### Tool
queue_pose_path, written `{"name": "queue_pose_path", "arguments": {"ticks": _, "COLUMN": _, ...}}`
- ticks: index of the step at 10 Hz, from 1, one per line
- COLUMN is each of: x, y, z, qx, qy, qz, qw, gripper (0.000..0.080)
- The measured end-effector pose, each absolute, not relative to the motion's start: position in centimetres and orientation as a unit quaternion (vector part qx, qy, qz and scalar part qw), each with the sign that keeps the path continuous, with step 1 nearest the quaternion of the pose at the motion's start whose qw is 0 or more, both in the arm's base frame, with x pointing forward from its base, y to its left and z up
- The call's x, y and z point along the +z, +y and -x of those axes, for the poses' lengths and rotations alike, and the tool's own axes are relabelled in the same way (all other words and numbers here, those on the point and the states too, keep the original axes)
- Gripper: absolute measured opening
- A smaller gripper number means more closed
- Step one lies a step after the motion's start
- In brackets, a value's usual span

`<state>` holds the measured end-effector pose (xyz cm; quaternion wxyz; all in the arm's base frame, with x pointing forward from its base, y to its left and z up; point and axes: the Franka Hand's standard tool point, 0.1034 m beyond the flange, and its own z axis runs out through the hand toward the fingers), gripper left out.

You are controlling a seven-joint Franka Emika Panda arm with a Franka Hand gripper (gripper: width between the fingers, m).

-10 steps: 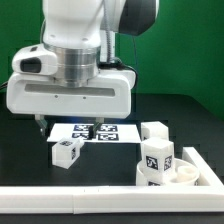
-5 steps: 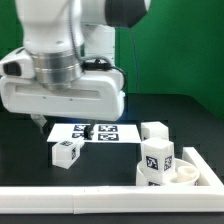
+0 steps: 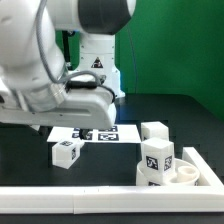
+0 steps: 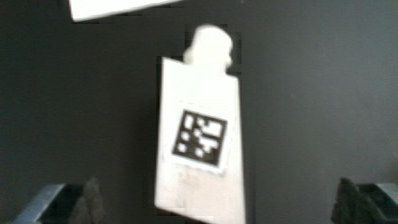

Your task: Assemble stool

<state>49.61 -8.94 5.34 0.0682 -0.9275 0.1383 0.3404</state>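
It isn't time to close on the leg's blunt end (image 4: 199, 205) yet: my gripper should go lower first, because wide black table shows between its fingers and the blunt end below.
In the wrist view a white stool leg (image 4: 199, 140) with a black-and-white tag and a round peg at one end lies on the black table. My gripper (image 4: 217, 202) is open and empty, with one dark finger (image 4: 64, 203) on each side of the leg's blunt end and clear gaps between. In the exterior view one leg (image 3: 68, 152) lies near the marker board (image 3: 98, 133), another leg (image 3: 155, 131) stands further to the exterior view's right, and a third leg (image 3: 157, 162) stands by the round seat (image 3: 190, 173). My fingertips show there below the hand.
A white rail (image 3: 100, 202) runs along the table's front edge. The arm's large white body (image 3: 50, 95) fills the exterior view's left. A white corner (image 4: 121, 8) shows at the wrist view's edge.
The arm has swung toward the exterior view's left and tilted, uncovering the robot base behind it. The legs, seat and marker board have not moved.
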Motion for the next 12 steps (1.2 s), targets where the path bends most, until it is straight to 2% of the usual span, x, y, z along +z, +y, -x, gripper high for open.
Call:
{"name": "queue_pose_path", "arguments": {"ticks": 1, "x": 5.1, "y": -8.9, "z": -49.4, "qx": 0.366, "qy": 0.142, "qz": 0.917, "qw": 0.072, "gripper": 0.0649}}
{"name": "queue_pose_path", "arguments": {"ticks": 2, "x": 4.7, "y": -8.6, "z": -48.3, "qx": 0.429, "qy": 0.167, "qz": 0.883, "qw": 0.087, "gripper": 0.0649}}
{"name": "queue_pose_path", "arguments": {"ticks": 3, "x": 3.9, "y": -9.0, "z": -48.9, "qx": 0.448, "qy": 0.172, "qz": 0.873, "qw": 0.086, "gripper": 0.0649}}
{"name": "queue_pose_path", "arguments": {"ticks": 7, "x": 3.8, "y": -8.7, "z": -49.1, "qx": 0.446, "qy": 0.174, "qz": 0.874, "qw": 0.083, "gripper": 0.0649}}
{"name": "queue_pose_path", "arguments": {"ticks": 10, "x": 1.4, "y": -8.5, "z": -47.7, "qx": 0.469, "qy": 0.192, "qz": 0.859, "qw": 0.073, "gripper": 0.0649}}
{"name": "queue_pose_path", "arguments": {"ticks": 12, "x": 1.3, "y": -8.5, "z": -47.6, "qx": 0.469, "qy": 0.194, "qz": 0.859, "qw": 0.071, "gripper": 0.0636}}
